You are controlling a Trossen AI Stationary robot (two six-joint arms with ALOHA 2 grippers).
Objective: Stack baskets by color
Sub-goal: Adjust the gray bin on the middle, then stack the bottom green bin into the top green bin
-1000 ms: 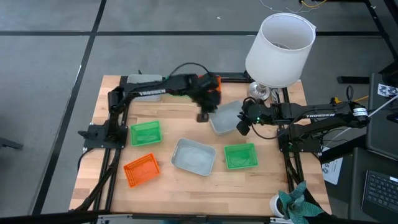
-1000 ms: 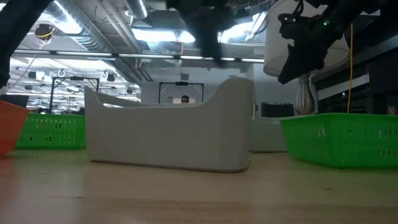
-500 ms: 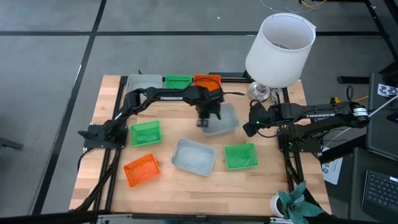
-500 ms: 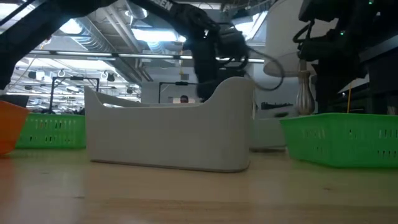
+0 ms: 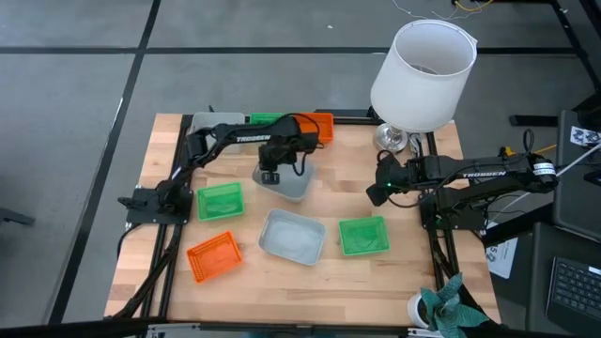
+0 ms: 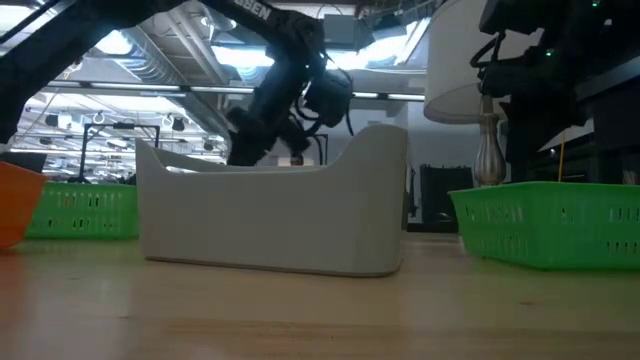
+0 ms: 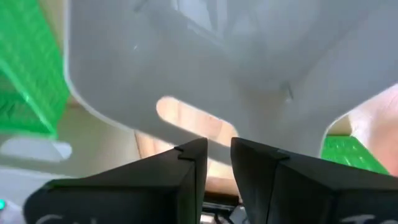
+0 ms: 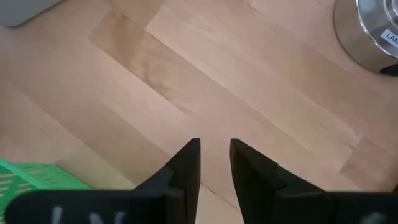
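Observation:
The right gripper grips the basket by its rim (image 5: 363, 220) next, to stack the near green basket with the far green basket (image 5: 268, 118).
My left gripper (image 5: 270, 176) is open above a pale grey basket (image 5: 291, 181) at the table's middle, left of centre. Another grey basket (image 5: 292, 236) rests on its bottom nearer the front, between an orange basket (image 5: 213, 256) and a green one (image 5: 362, 235). A second green basket (image 5: 219, 200) lies at the left. Along the far edge stand a grey (image 5: 218, 122), a green (image 5: 268, 119) and an orange basket (image 5: 317, 123). My right gripper (image 5: 376, 192) hangs open over bare wood at the right, holding nothing. My left gripper's open fingers are at the rim (image 7: 214, 144) of the grey basket's end wall, just beside the handle slot (image 7: 186, 119). The fingers slant steeply down from above. Whether the basket touches the table I cannot tell.
A lamp with a big white shade (image 5: 423, 70) stands on its metal base (image 8: 373, 31) at the far right corner, close behind my right arm. Bare wood lies between the grey basket and the right gripper.
My left gripper has moved the grey basket from beside the right gripper toward the table's left, tipping from nearly level to steeply downward. The basket has turned with it. My right gripper has rolled its wrist and stays about where it was.

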